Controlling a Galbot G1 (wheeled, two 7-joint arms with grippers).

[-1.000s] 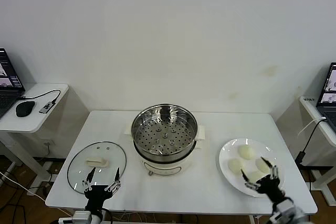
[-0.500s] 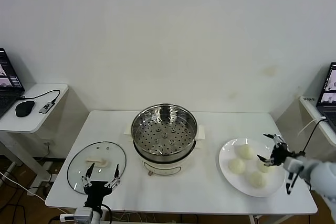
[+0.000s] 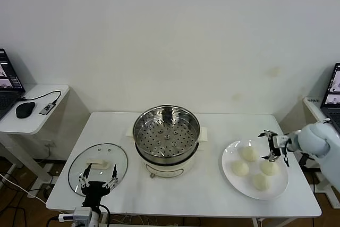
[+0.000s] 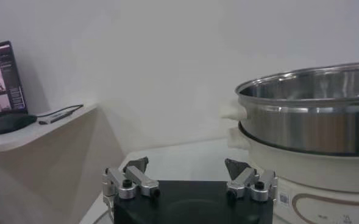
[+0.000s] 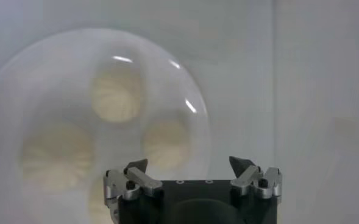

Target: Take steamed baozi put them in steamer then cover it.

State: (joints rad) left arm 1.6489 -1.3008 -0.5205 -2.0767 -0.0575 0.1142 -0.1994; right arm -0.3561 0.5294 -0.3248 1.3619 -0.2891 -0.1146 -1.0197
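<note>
The right gripper should grab the back baozi by its rounded sides next, to load the steamer [image 3: 166,137].
Four cream-white baozi lie on a white plate [image 3: 234,184] at the table's right: one at the back [image 3: 248,153], one on the left [image 3: 240,168], one on the right [image 3: 269,167], one at the front [image 3: 260,181]. My right gripper [image 3: 274,145] is open and empty above the plate's back right part, beside the baozi. In the right wrist view its open jaws [image 5: 188,167] hang over the plate [image 5: 21,79] and baozi [image 5: 116,97]. The steel steamer [image 3: 166,137] stands empty mid-table. The glass cover [image 3: 98,167] lies flat at the left. My left gripper [image 3: 97,180] is open at the cover's front edge.
The left wrist view shows the steamer's wall [image 4: 313,115] close on one side. A side table with a mouse [image 3: 25,110] and laptop stands far left. Another laptop [image 3: 333,91] stands far right. The wall runs behind the table.
My right arm has swung from the table's front edge, near the front baozi, up and back over the plate's back right part. My left gripper has moved slightly back and to the left.
</note>
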